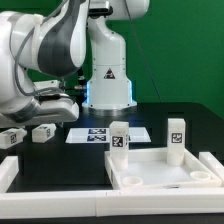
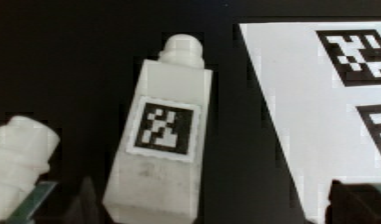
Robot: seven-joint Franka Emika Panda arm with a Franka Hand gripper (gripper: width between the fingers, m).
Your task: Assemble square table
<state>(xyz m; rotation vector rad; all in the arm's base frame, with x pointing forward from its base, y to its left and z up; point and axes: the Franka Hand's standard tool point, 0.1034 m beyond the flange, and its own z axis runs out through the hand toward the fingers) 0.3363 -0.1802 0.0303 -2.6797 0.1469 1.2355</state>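
My gripper will grab the tagged leg by its plain end (image 1: 43, 138) next, so the leg's narrow tip stays free to go into the white slab (image 1: 165, 172).
The square table's white slab (image 1: 165, 172) lies at the exterior view's right, rim up. Two tagged legs (image 1: 119, 137) (image 1: 175, 138) stand upright at its far corners. Two more white legs lie loose on the black table at the left (image 1: 43, 131) (image 1: 12, 137). My gripper (image 1: 46, 114) hangs just above them. In the wrist view it is open (image 2: 205, 208), with one lying leg (image 2: 160, 130), tag side up, reaching in between its fingers, closer to one finger (image 2: 55, 206). The other loose leg (image 2: 18, 160) lies outside the fingers. Nothing is held.
The marker board (image 1: 100, 135) (image 2: 329, 80) lies flat right beside the loose legs. Long white border bars run along the front (image 1: 110, 200) and the left (image 1: 8, 172) of the work area. The arm's base (image 1: 108, 85) stands behind.
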